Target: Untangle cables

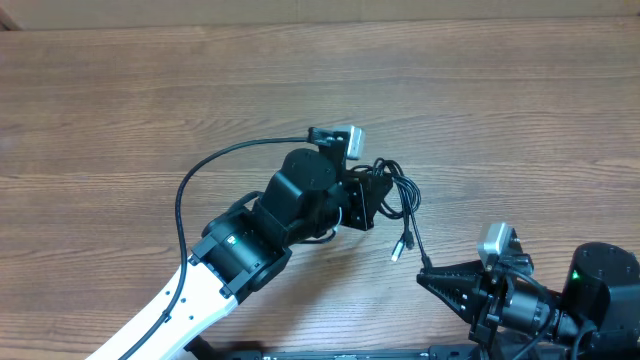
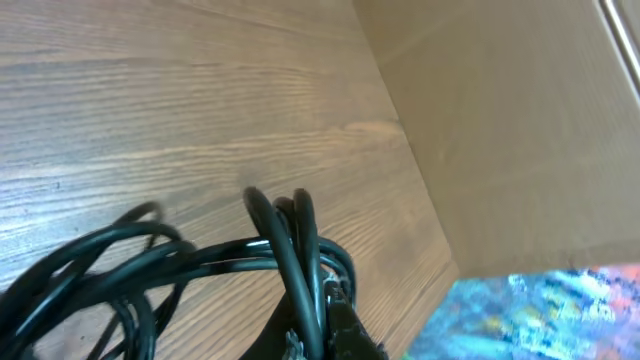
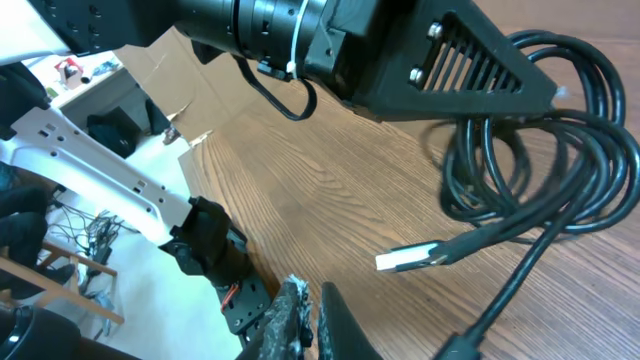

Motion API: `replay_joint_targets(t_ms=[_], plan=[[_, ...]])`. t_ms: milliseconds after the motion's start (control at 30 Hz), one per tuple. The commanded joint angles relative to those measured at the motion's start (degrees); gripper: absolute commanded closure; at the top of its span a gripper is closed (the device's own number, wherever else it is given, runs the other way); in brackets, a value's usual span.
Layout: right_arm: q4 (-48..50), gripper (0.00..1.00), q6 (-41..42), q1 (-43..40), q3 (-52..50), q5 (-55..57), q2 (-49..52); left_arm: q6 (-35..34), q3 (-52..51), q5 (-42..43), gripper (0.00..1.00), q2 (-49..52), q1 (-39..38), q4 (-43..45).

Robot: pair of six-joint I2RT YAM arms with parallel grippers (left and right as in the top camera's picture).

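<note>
My right gripper's fingers are short of the silver-white plug (image 1: 398, 250), so the tangle would stay the same if I lifted it now.
The cables (image 1: 402, 188) are a bundle of thin black loops held above the wooden table, right of centre. My left gripper (image 1: 383, 193) is shut on them. In the left wrist view several strands of the cables (image 2: 200, 255) cross between the closed fingers of the left gripper (image 2: 325, 322). One strand ends in a silver-white plug (image 1: 398, 250) hanging loose below the bundle. My right gripper (image 1: 421, 277) is raised at the front right, pointing left, shut with nothing between its fingers. In the right wrist view the right gripper (image 3: 312, 302) sits just short of the plug (image 3: 408, 259) and the cables (image 3: 560, 180). Another strand runs past its right side.
A cardboard wall (image 1: 300, 10) closes the table's far edge and shows beside the bundle as cardboard (image 2: 520, 130). The left arm's own thick black wire (image 1: 200, 170) arcs over the table at the left. The table's front edge and a robot base (image 3: 215, 255) are near the right gripper.
</note>
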Motion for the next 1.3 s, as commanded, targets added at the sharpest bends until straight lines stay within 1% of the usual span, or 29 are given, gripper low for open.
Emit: replay_joint_targets(t_ms=[0, 33, 67, 100, 167, 233, 267, 300, 333, 367, 400, 467, 533, 567, 600, 733, 800, 867, 933, 967, 1133, 1267], plan=[[0.1, 0.75, 0.4, 0.0, 0.7, 4.2, -0.4, 5.6, 0.3, 1.4, 0.96, 0.1, 0.2, 1.0], [0.4, 0.45, 3.9, 0.0, 0.7, 8.8, -0.4, 12.7, 0.3, 5.5, 0.96, 0.1, 0.2, 0.9], [1.0, 0.27, 6.9, 0.0, 0.7, 12.1, -0.4, 16.9, 0.3, 8.9, 0.96, 0.1, 0.2, 0.9], [1.4, 0.23, 9.2, 0.0, 0.7, 14.4, -0.4, 24.5, 0.3, 15.8, 0.96, 0.1, 0.2, 0.9], [1.8, 0.21, 11.2, 0.0, 0.7, 16.0, -0.4, 31.5, 0.3, 23.4, 0.96, 0.1, 0.2, 0.7], [2.1, 0.21, 11.2, 0.0, 0.7, 16.2, -0.4, 36.3, 0.3, 29.9, 0.96, 0.1, 0.2, 0.6], [2.1, 0.22, 11.2, 0.0, 0.7, 16.2, -0.4, 37.7, 0.3, 32.4, 0.96, 0.1, 0.2, 0.7], [2.1, 0.32, 11.2, 0.0, 0.7, 16.2, -0.4, 38.0, 0.3, 33.3, 0.96, 0.1, 0.2, 1.0], [2.0, 0.51, 11.2, 0.0, 0.7, 16.2, -0.4, 38.0, 0.3, 33.3, 0.96, 0.1, 0.2, 1.5], [2.0, 0.62, 11.2, 0.0, 0.7, 16.2, -0.4, 37.6, 0.3, 33.4, 0.96, 0.1, 0.2, 2.3], [2.0, 0.67, 11.2, 0.0, 0.7, 16.2, -0.4, 37.6, 0.3, 33.7, 0.96, 0.1, 0.2, 2.6], [2.0, 0.83, 11.2, 0.0, 0.7, 16.2, -0.4, 37.6, 0.3, 34.8, 0.96, 0.1, 0.2, 3.3], [2.0, 0.87, 11.2, 0.0, 0.7, 16.2, -0.4, 36.8, 0.3, 34.8, 0.96, 0.1, 0.2, 4.1], [2.0, 0.88, 11.2, 0.0, 0.7, 16.2, -0.4, 36.4, 0.3, 34.7, 0.96, 0.1, 0.2, 4.3], [2.0, 0.96, 11.2, 0.0, 0.7, 16.2, -0.4, 35.5, 0.3, 34.6, 0.96, 0.1, 0.2, 5.1], [1.6, 0.96, 11.2, 0.0, 0.7, 16.1, -0.4, 31.0, 0.3, 32.6, 0.96, 0.1, 0.2, 8.2], [1.0, 0.96, 10.7, 0.0, 0.7, 15.5, -0.4, 23.7, 0.3, 24.5, 0.96, 0.1, 0.2, 8.3], [0.9, 0.96, 10.3, 0.0, 0.7, 14.7, -0.4, 19.4, 0.3, 19.9, 0.96, 0.1, 0.2, 8.4], [0.6, 0.96, 7.7, 0.0, 0.7, 12.0, -0.4, 13.1, 0.3, 13.2, 0.96, 0.1, 0.2, 7.9], [0.5, 0.96, 7.7, 0.0, 0.7, 11.8, -0.4, 9.6, 0.3, 9.2, 0.96, 0.1, 0.2, 7.6], [0.0, 0.96, 7.7, 0.0, 0.7, 11.9, -0.4, 2.4, 0.3, 3.1, 0.96, 0.1, 0.2, 7.5], [0.0, 0.96, 7.7, 0.0, 0.7, 12.1, -0.4, 1.8, 0.3, 2.9, 0.96, 0.1, 0.2, 7.2]])
